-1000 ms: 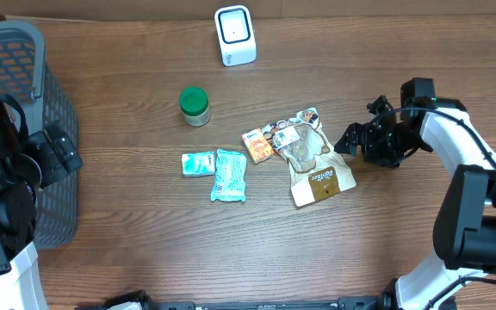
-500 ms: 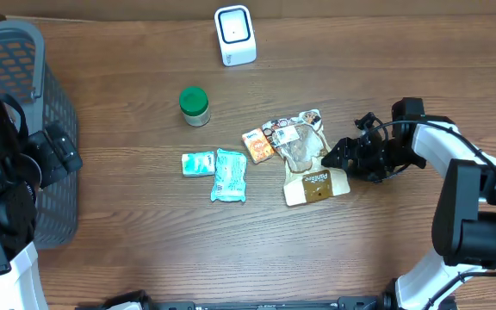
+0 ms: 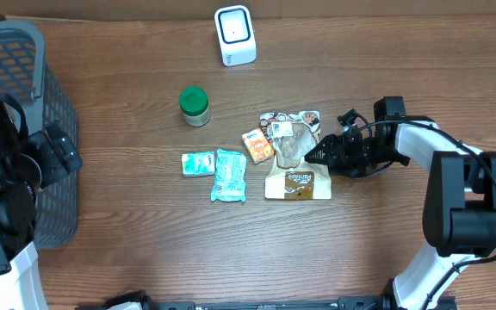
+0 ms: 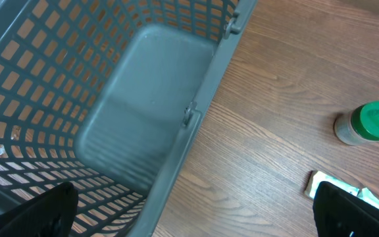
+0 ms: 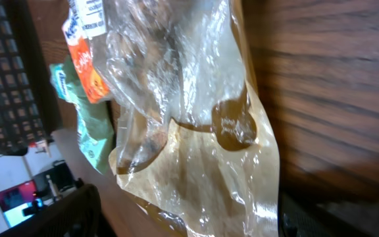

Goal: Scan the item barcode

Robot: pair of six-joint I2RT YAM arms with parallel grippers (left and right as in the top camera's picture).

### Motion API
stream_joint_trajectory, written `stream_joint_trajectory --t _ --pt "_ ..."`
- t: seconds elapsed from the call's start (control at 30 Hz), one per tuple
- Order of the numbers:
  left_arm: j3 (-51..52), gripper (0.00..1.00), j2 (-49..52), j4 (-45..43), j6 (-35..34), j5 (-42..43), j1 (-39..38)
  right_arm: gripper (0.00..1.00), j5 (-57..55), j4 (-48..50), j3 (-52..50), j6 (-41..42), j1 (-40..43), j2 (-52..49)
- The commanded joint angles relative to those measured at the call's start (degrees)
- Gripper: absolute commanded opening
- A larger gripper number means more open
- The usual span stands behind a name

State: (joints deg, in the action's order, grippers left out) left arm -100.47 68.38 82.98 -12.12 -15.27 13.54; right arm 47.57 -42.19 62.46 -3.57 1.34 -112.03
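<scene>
The label end of the snack bag has to stay clear for the scanner (image 3: 235, 34), so the right gripper will next grab the bag across its brown part (image 3: 300, 180).
A brown-and-clear snack bag (image 3: 298, 179) lies in the middle of the table among other items. My right gripper (image 3: 319, 153) has its tips at the bag's right edge. In the right wrist view the bag (image 5: 196, 145) fills the space between the two dark fingers (image 5: 77, 207), which stand wide apart on either side of it; my right gripper (image 5: 189, 214) is open. A white scanner (image 3: 235, 34) stands at the back of the table. My left gripper (image 4: 193, 217) hangs open over the basket's edge, far from the bag.
A grey mesh basket (image 3: 20, 77) stands at the left, its rim (image 4: 189, 122) under my left wrist. A green-lidded jar (image 3: 194, 105), two teal packets (image 3: 229, 175) and an orange packet (image 3: 257, 145) lie left of the bag.
My right gripper has moved left into the bag. The bag has slid left and turned, its brown end now pointing toward the front. The jaws have narrowed slightly. The left arm is still.
</scene>
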Motion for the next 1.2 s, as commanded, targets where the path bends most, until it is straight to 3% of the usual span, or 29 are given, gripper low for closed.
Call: stream_joint_trajectory --t 0.0,0.43,0.93,1.17 --pt "-1.3 1.00 -0.5 0.0 -1.2 -0.6 0.3 0.84 -2.5 1.4 -0.6 0.8 -0.7 -3.4" --pt "-1.3 1.00 -0.5 -0.1 -1.2 -0.6 0.3 0.82 1.2 11.0 -0.6 2.7 -1.1 -8.5" --pt "-1.3 1.00 -0.5 0.0 -1.2 -0.6 0.3 0.70 0.8 15.2 0.9 2.7 -10.2 -8.6" --pt "-1.2 1.00 -0.5 0.0 -1.2 -0.6 0.3 0.69 1.6 19.3 1.0 2.1 -13.6 -8.6"
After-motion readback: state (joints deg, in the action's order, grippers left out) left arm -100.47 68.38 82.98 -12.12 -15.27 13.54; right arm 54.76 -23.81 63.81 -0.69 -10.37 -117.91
